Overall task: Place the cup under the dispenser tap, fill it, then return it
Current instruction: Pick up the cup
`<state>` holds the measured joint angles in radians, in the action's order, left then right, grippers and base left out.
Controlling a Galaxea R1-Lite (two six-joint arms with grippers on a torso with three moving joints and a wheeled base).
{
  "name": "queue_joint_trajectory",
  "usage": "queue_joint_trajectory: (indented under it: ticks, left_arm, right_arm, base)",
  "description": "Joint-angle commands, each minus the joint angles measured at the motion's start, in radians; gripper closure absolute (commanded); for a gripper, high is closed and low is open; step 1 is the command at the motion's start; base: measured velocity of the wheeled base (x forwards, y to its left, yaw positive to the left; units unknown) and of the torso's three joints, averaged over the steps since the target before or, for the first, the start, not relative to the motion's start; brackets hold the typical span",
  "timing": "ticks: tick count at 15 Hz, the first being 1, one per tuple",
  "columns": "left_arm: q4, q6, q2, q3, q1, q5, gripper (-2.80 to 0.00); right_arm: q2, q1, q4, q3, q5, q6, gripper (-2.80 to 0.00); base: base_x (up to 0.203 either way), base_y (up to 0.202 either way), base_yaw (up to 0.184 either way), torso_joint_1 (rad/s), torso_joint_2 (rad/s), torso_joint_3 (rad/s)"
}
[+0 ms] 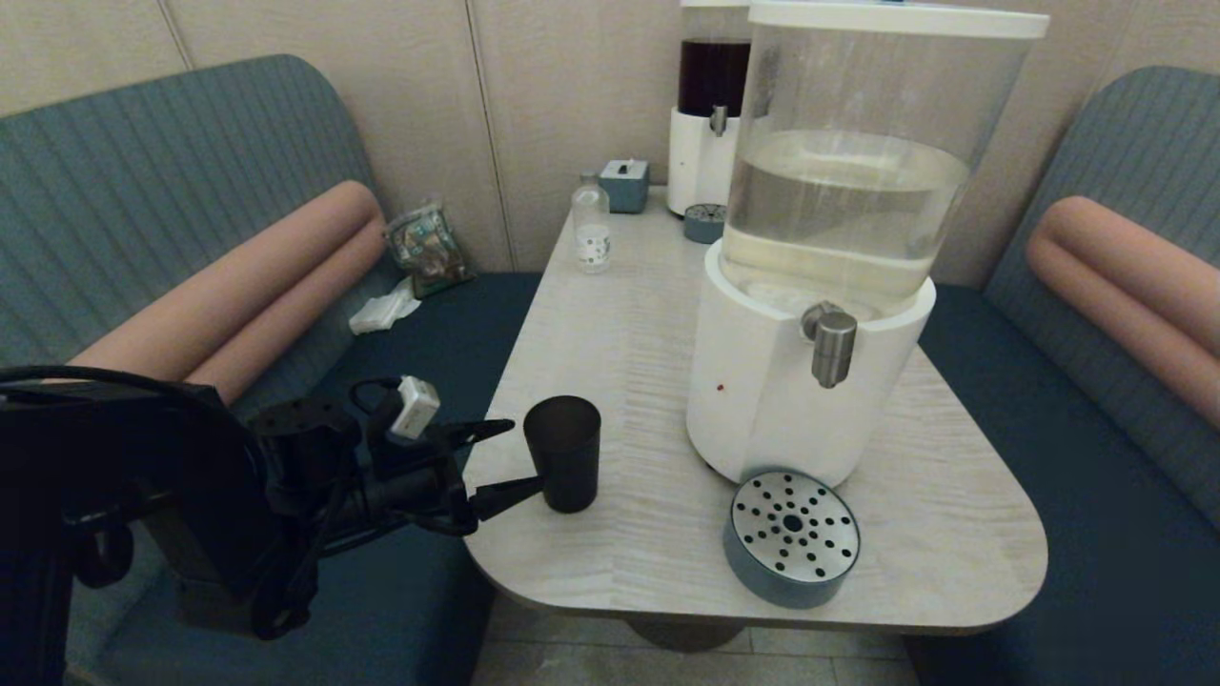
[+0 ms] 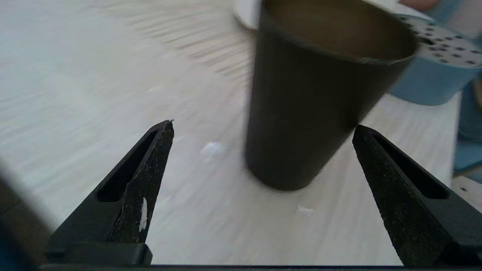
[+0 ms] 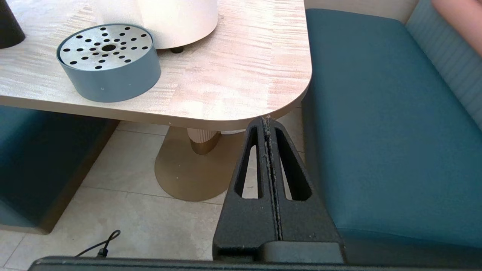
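The left gripper should move about 5 cm toward the cup and about 1 cm up before it closes on it, because the table still shows between the left fingers and the cup's lower side.
The matte black cup stands upright on the table near its front left edge. My left gripper is open just left of it, one fingertip level with the rim, the other touching or nearly touching its lower side. In the left wrist view the cup lies ahead of the open left gripper, nearer one finger, not between them. The brushed-steel dispenser tap juts from the white-based dispenser with pale liquid. My right gripper is shut and empty, parked just in front of the table's front right corner.
A round blue-grey drip tray with a perforated steel top sits before the large dispenser, right of the cup. At the back stand a small clear bottle, a grey box and a dark-liquid dispenser. Benches flank the table.
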<state>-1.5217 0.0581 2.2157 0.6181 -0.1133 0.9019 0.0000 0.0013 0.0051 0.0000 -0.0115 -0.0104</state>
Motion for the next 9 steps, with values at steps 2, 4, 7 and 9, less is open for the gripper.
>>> queue_joint_trajectory:
  ticks: [2, 4, 7, 9]
  left_arm:
    - [-0.008, -0.001, -0.003, -0.005, -0.042, 0.003, -2.8]
    - [-0.008, -0.006, -0.006, -0.006, -0.071, 0.002, -2.8]
    - [-0.008, -0.022, 0.01, 0.05, -0.093, -0.035, -2.8]
    - [-0.008, -0.028, 0.033, 0.095, -0.094, -0.061, -2.8]
  right_arm:
    - [0.0, 0.0, 0.0, 0.0, -0.001, 0.0, 0.0]
    - [0.0, 0.0, 0.0, 0.0, -0.001, 0.0, 0.0]
    - [0.0, 0.0, 0.0, 0.0, -0.001, 0.0, 0.0]
    - [0.0, 0.0, 0.0, 0.0, -0.001, 0.0, 0.0]
  base:
    - [0.0, 0.0, 0.0, 0.0, 0.0, 0.0]
    - [0.0, 0.0, 0.0, 0.0, 0.0, 0.0]
    - [0.0, 0.0, 0.0, 0.0, 0.0, 0.0]
    - [0.0, 0.0, 0.0, 0.0, 0.0, 0.0]
